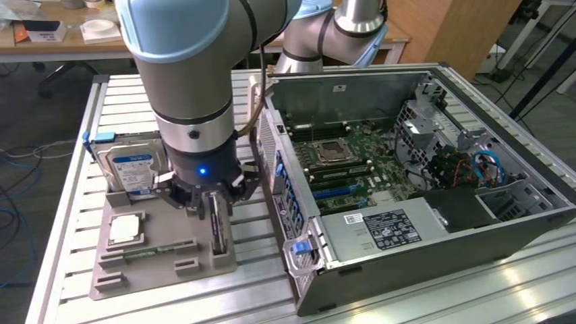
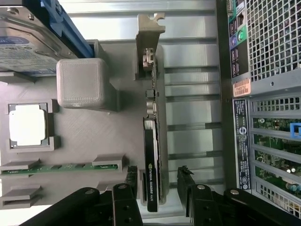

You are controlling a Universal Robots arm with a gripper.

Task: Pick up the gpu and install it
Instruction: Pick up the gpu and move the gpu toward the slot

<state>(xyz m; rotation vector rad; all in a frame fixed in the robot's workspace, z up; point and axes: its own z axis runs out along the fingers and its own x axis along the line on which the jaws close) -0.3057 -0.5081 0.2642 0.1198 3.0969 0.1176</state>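
Observation:
The GPU's top edge (image 2: 151, 186) is still below my fingers, which are high over the grey tray (image 2: 127, 136). My gripper needs to go lower before it closes, because it would miss the GPU now.
The gpu (image 1: 218, 233) is a thin black card standing on its edge in a slot at the right side of the grey holder tray (image 1: 162, 270). My gripper (image 1: 209, 202) hangs low over the card's near end. In the wrist view the gpu (image 2: 153, 141) runs lengthwise with its metal bracket at the far end. The gripper (image 2: 159, 183) is open, and its black fingers (image 2: 132, 181) straddle the card's end with a small gap on each side. Nothing is held.
The tray also holds a silver hard drive (image 1: 135, 169) in a blue frame, a square CPU (image 1: 126, 228) and a memory stick (image 1: 148, 251). The open computer case (image 1: 504, 229) stands close on the exterior view's right, with its motherboard (image 1: 360, 165) exposed.

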